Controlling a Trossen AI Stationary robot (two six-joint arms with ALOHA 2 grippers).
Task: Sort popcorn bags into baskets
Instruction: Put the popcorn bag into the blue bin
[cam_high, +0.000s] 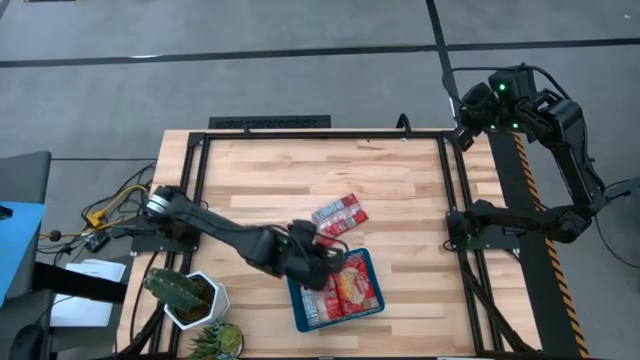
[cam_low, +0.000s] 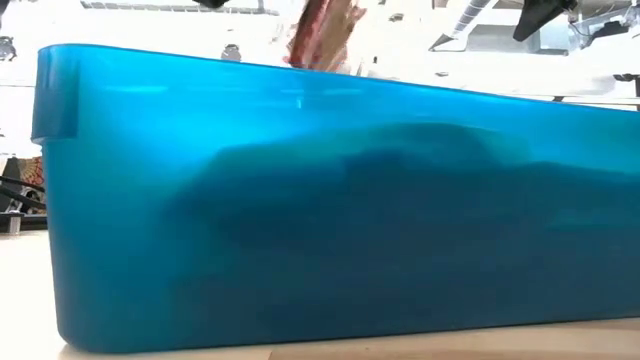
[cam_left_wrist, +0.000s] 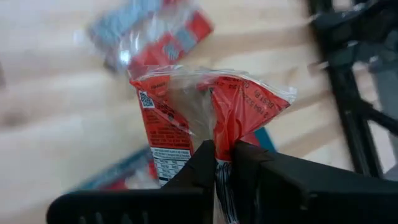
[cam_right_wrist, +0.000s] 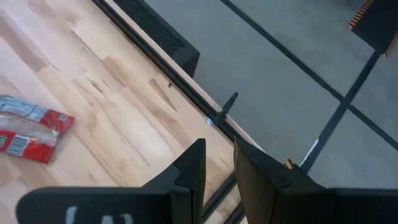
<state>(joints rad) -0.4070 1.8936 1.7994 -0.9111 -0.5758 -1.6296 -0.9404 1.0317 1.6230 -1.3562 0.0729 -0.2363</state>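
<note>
The red packet's sealed edge (cam_left_wrist: 249, 78) reaches beyond the teal-blue tray's far rim (cam_left_wrist: 128, 167). My left gripper now stays closed on the packet until I lower the packet inside.
My left gripper (cam_high: 322, 257) is over the near part of the table, above the far left corner of the teal-blue tray (cam_high: 297, 300). It is shut on a red popcorn packet (cam_left_wrist: 205, 109). That packet shows blurred above the tray's rim (cam_low: 325, 35) in the low view. Several red packets (cam_high: 352, 290) lie flat in the tray. One more packet (cam_high: 340, 213) lies on the wood beyond the tray, and it also shows (cam_left_wrist: 149, 34) in the left wrist view. My right gripper (cam_right_wrist: 219, 163) waits past the table's far right corner, its fingers a narrow gap apart. My left gripper pinches the red packet between its two fingers at a crumpled part near one end (cam_left_wrist: 224, 149). The film is bunched into several layers there. The packet is lifted clear of the table and sticks out past the fingertips, its sealed edge (cam_left_wrist: 249, 84) spread wide.
A white pot with a cactus (cam_high: 190, 295) stands at the near left corner, close to my left arm. A black frame (cam_high: 455, 215) runs round the table. One packet (cam_right_wrist: 31, 130) shows in the right wrist view. Bare wood (cam_high: 250, 175) covers the far left part.
</note>
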